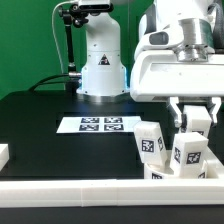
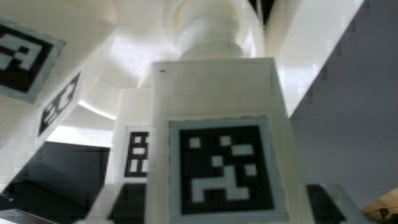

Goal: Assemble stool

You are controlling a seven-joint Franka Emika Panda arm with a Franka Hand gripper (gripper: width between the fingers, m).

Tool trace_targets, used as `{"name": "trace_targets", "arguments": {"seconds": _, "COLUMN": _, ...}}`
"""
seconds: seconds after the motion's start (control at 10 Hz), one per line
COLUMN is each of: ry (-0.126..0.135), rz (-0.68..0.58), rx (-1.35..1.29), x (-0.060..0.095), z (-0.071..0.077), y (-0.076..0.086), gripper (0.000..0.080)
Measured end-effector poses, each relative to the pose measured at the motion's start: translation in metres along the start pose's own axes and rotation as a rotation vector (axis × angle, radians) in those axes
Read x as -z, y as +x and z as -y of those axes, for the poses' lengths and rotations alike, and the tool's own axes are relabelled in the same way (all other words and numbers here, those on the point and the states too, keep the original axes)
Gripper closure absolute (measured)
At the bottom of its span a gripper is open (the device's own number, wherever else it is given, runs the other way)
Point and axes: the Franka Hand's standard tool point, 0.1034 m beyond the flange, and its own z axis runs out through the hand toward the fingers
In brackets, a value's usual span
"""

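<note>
The upright leg's base is down behind the front tagged leg, so the upright leg would settle in the seat. I should open my gripper now.
My gripper (image 1: 195,122) hangs at the exterior view's right, over the stool parts. Its fingers stand either side of an upright white stool leg (image 1: 190,150) that carries a square tag. In the wrist view that leg (image 2: 217,120) fills the gap between the jaws, tag facing the camera, its far end narrowing to a round peg. The gripper (image 2: 222,216) looks shut on it. A second tagged leg (image 1: 150,142) stands just to its left. More tagged white parts (image 2: 22,55) lie behind in the wrist view. The round seat is partly visible below the legs in the exterior view.
The marker board (image 1: 100,124) lies flat mid-table. The arm's white base (image 1: 102,65) stands behind it. A long white rail (image 1: 90,196) edges the table's front. A small white block (image 1: 3,154) sits at the exterior view's left edge.
</note>
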Motion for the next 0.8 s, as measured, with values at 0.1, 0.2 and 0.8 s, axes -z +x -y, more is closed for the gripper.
{"name": "trace_targets", "arguments": {"seconds": 0.1, "ry": -0.001, "rz": 0.000, "rx": 0.001, "x": -0.0012, "z": -0.0004, "y": -0.0019, "gripper": 0.0459}}
{"name": "trace_targets", "arguments": {"seconds": 0.2, "ry": -0.003, "rz": -0.012, "rx": 0.002, "x": -0.0020, "z": -0.0015, "y": -0.0020, "gripper": 0.0459}}
{"name": "trace_targets", "arguments": {"seconds": 0.8, "ry": -0.005, "rz": 0.010, "rx": 0.000, "x": -0.0045, "z": -0.0057, "y": -0.0054, "gripper": 0.0221}}
